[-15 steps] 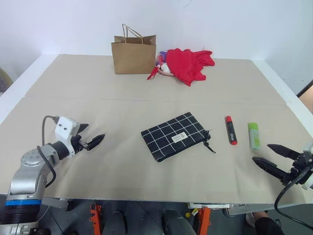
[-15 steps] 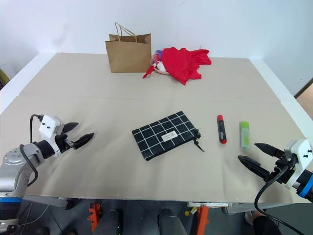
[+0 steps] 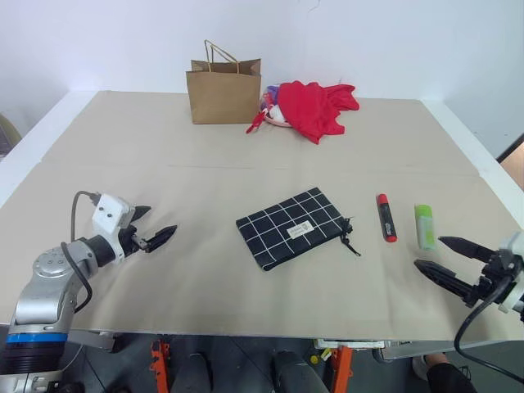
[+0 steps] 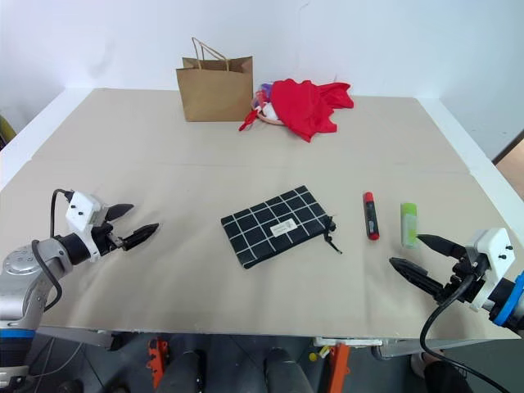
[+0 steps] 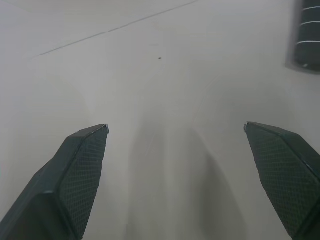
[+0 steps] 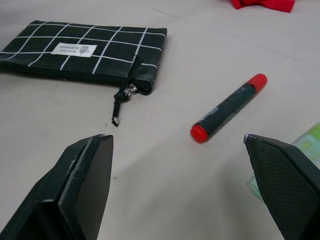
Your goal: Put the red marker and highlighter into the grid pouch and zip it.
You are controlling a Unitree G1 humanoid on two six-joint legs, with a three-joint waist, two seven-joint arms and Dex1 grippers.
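Observation:
Next, my left gripper grabs the flat grid pouch by its thin long edge point(image 3: 300, 253) beside its label, since the pouch's checked side spreads wider than the fingers.
The grid pouch point(image 3: 291, 227) lies flat in the middle of the table, its zipper pull cord point(image 3: 348, 235) at its right end. Just right of it lies the red marker point(image 3: 386, 217), and farther right the light-green highlighter point(image 3: 424, 226). My right gripper point(image 3: 449, 258) is open near the table's front right, just in front of the highlighter and touching nothing. In the right wrist view the red marker point(image 6: 228, 107) and the grid pouch point(image 6: 85, 50) lie ahead of its fingers. My left gripper point(image 3: 153, 226) hovers open over bare table at the left, well away from the pouch.
A brown paper bag point(image 3: 223, 88) stands at the back of the table with a red cloth point(image 3: 315, 106) beside it. The table's front edge point(image 3: 246, 334) runs close under both arms.
My right gripper has moved a little left and farther onto the table, closer to the highlighter. The left gripper and the objects have stayed where they were.

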